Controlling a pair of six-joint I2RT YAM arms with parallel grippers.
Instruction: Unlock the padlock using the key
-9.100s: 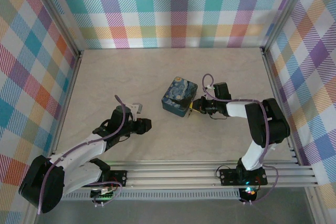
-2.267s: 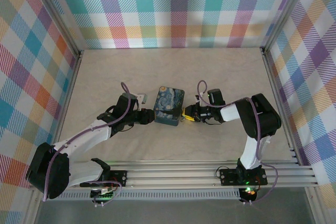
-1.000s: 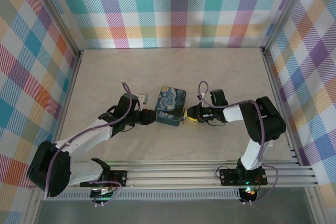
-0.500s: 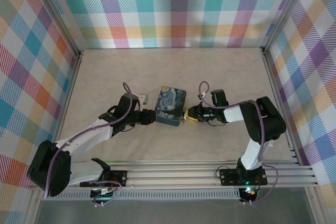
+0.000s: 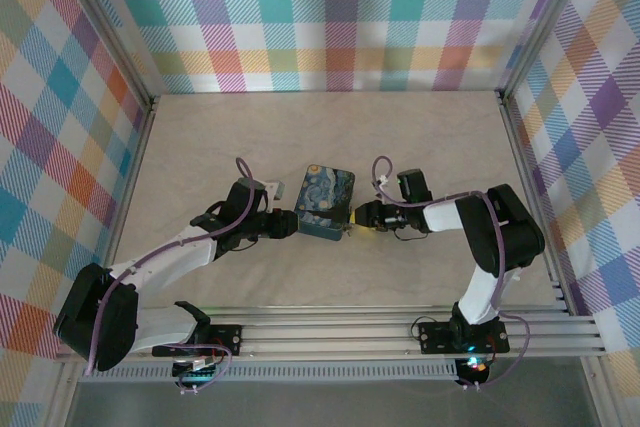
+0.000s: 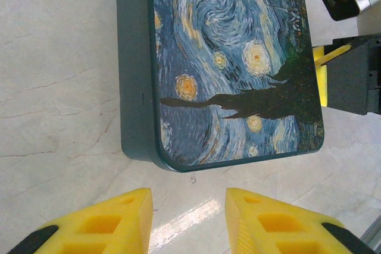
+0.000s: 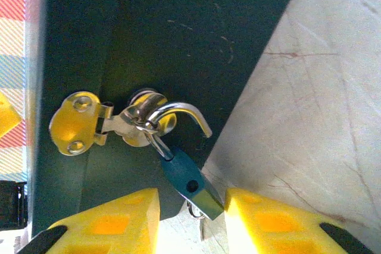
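I need to grab the padlock by its blue body point(image 7: 191, 183) with my right gripper next. Then the open steel shackle point(image 7: 181, 110) stays free to unhook from the hasp.
A dark box point(image 5: 325, 199) with a starry night painting on its lid point(image 6: 232, 69) lies mid-table. On its side wall point(image 7: 149, 28) a small blue padlock point(image 7: 184, 176) hangs from a brass hasp point(image 7: 77, 123), its steel shackle point(image 7: 181, 110) swung free at one end. A key ring and key point(image 7: 199, 221) poke out under the padlock body. My right gripper point(image 7: 192, 197) point(image 5: 358, 217) is open, and the padlock's lower end sits between its yellow fingers, close to the right one. My left gripper point(image 6: 189, 206) point(image 5: 290, 223) is open just short of the box's opposite corner, with bare table between its fingers.
Checked walls and aluminium rails point(image 5: 530, 177) enclose the pale table point(image 5: 300, 137). The right gripper's black and yellow body point(image 6: 348, 75) shows past the box's far edge in the left wrist view. Free floor lies behind the box.
The right gripper has edged slightly left toward the box. The left arm and the box have barely moved.
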